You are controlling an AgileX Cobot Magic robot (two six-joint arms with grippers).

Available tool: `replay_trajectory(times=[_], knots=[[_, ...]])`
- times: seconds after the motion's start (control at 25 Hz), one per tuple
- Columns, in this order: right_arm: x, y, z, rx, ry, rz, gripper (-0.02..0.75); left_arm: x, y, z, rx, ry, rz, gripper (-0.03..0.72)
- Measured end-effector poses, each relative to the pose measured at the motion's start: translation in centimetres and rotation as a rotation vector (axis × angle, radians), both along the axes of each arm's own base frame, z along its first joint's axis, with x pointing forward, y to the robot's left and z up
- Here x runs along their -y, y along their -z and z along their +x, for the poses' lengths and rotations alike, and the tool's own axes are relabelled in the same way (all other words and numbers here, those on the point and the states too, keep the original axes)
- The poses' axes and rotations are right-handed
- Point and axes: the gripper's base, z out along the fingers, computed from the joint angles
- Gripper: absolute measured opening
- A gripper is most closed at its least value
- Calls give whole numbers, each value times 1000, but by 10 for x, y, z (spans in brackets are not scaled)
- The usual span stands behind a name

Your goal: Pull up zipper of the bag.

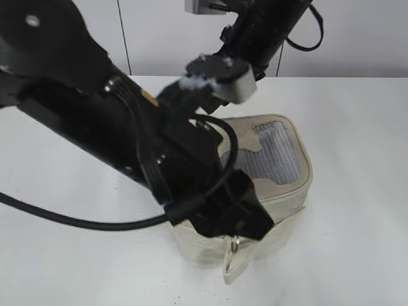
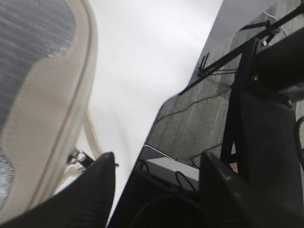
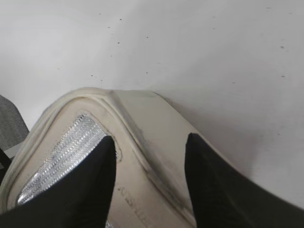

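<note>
Next, the left gripper grabs the bag by its rim (image 2: 66, 137), to steady the bag while the lid's zipper (image 2: 80, 159) is pulled up.
The cream-white bag (image 1: 287, 191) with a grey mesh lid panel (image 1: 274, 153) stands on the white table. My left gripper (image 1: 237, 220) is at the bag's near corner. In the left wrist view it (image 2: 156, 168) is open and empty, with the bag (image 2: 42, 118) to its left. A small silver zipper pull (image 2: 76, 158) lies just beside the left finger, and it also shows in the exterior view (image 1: 235, 243). My right gripper (image 3: 148, 152) is open and straddles the lid rim, with the zipper track (image 3: 154, 178) between its fingers.
The cream strap (image 1: 229, 273) hangs off the bag's front towards the table's near edge. My left arm (image 1: 95, 127) crosses the view and hides the bag's left side. The table edge (image 2: 156, 123) and the floor beyond show in the left wrist view.
</note>
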Motion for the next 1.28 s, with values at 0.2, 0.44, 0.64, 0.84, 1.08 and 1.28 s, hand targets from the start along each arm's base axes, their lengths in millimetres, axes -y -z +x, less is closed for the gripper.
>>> replay_trajectory(times=[0.2,0.44,0.64,0.84,1.08,1.28], knots=[[27,-30,3,70,87,-35,389,-26,-22,24,69,-105,-48,471],[74,-60,9,138,221,-58,390,-54,-37,75,115,-272,-73,474],[114,-71,0,137,312,-71,390,-57,-43,120,127,-314,-71,474],[141,-65,-18,88,361,-95,390,-36,-30,156,83,-230,-37,474],[151,-35,-45,-2,331,-158,390,-8,-9,190,0,-163,-34,475],[157,-11,-59,-7,330,-199,390,7,5,204,-79,-97,-38,475]])
